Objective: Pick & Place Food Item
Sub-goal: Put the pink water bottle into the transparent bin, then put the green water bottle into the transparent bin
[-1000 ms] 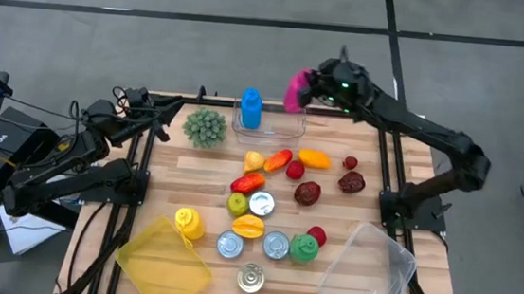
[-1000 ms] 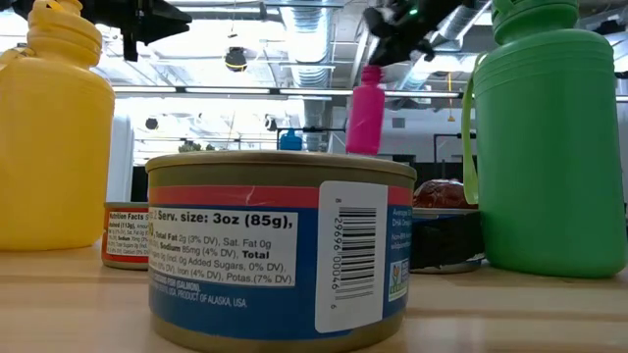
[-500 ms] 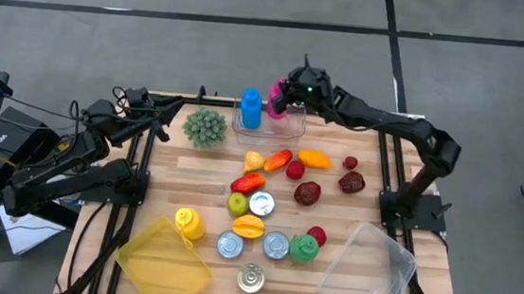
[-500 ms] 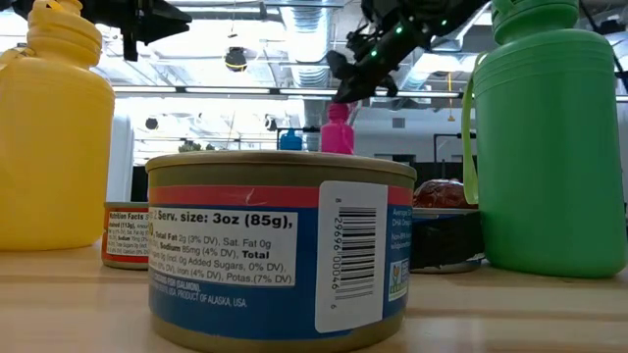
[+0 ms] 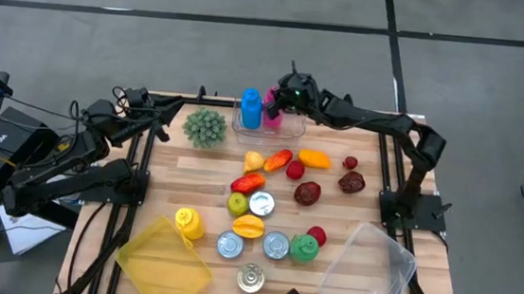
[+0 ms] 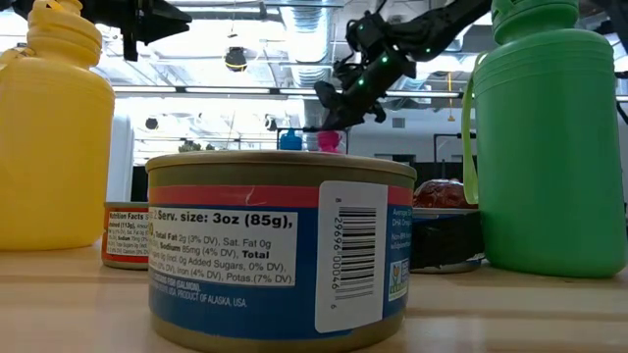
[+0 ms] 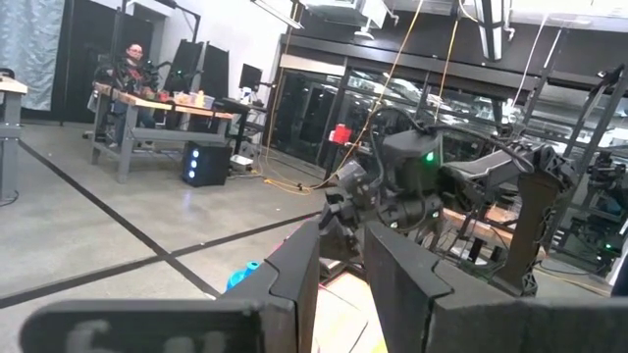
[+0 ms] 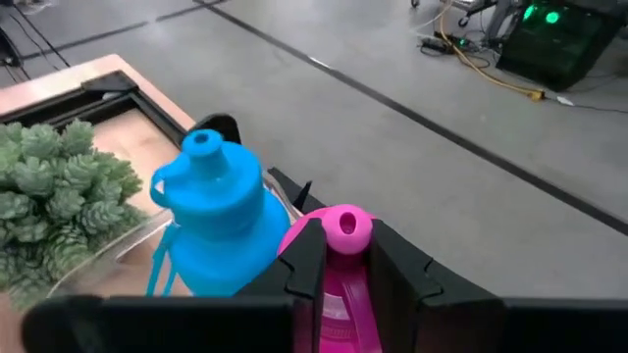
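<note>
My right gripper has the pink bottle [image 5: 272,111] upright inside the clear tray, level with the blue bottle. It should open, as the pink bottle would stay standing.
The pink bottle [image 5: 272,111] stands upright inside the clear tray [image 5: 287,127] at the table's far edge, right beside the blue bottle [image 5: 250,108]. My right gripper [image 5: 285,96] is shut on the pink bottle. In the right wrist view the pink bottle [image 8: 343,227] shows between the fingers with the blue bottle [image 8: 210,218] next to it. In the low view only the pink cap [image 6: 330,141] rises above the can, under my right gripper [image 6: 340,98]. My left gripper [image 5: 168,110] waits open at the far left corner, touching nothing. My right gripper pinches the pink bottle's neck [image 8: 342,257], just under the round cap, between its two fingers [image 8: 303,261]. The fingers slant down from the table's right and far side. The bottle stays upright below them, inside the clear tray; whether its base rests there is hidden.
Plastic fruit and vegetables [image 5: 284,163] crowd the table's middle. Several cans [image 5: 254,241], a yellow bottle [image 5: 189,222] and a green bottle [image 5: 304,248] stand nearer. A yellow lid [image 5: 163,262], a clear tub [image 5: 367,270] and a green plant [image 5: 205,127] are also there.
My right gripper moved toward the table's left and down, carrying the pink bottle from beyond the far edge into the clear tray beside the blue bottle. The bottle went from tilted in the air to upright and low. The gripper stayed shut on it.
</note>
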### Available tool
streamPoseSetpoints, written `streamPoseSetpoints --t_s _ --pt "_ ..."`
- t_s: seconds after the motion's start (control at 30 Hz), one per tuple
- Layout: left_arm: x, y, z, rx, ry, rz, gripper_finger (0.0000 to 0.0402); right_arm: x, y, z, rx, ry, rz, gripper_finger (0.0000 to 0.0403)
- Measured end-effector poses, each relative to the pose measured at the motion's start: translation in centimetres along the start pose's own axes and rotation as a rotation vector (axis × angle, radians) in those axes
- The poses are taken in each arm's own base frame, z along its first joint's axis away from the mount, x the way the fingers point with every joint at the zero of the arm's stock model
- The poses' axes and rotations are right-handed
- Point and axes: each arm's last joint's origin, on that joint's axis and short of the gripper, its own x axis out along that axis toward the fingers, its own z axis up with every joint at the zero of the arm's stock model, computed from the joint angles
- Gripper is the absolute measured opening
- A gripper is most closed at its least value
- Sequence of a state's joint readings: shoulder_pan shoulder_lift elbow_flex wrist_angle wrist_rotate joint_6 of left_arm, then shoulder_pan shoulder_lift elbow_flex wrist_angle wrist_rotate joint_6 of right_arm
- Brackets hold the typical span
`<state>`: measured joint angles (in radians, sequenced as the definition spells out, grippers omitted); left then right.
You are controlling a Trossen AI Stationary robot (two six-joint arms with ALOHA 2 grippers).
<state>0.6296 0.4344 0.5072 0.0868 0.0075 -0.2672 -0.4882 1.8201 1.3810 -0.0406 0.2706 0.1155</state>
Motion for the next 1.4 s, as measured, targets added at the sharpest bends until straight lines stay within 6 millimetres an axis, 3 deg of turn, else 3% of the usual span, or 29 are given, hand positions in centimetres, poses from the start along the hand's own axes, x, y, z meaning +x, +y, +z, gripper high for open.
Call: streamPoseSetpoints --t_s 0.77,1.13,1.23,1.4 --pt "0.0 0.0 0.0 0.0 0.001 0.0 0.0076 0.2 -0.7 0.0 0.013 0.013 0.019 0.0081" --pt "0.0 0.0 0.0 0.0 0.001 0.0 0.0076 0.1 -0.8 0.1 -0.014 0.011 0.041 0.0175" --pt "0.0 0.0 0.0 0.0 0.001 0.0 0.0076 -1.6 -1.1 1.3 -0.055 -0.016 0.045 0.0207" --pt "0.0 0.0 0.0 0.0 0.001 0.0 0.0076 -7.3 -2.1 4.1 -0.074 -0.054 0.067 0.0254"
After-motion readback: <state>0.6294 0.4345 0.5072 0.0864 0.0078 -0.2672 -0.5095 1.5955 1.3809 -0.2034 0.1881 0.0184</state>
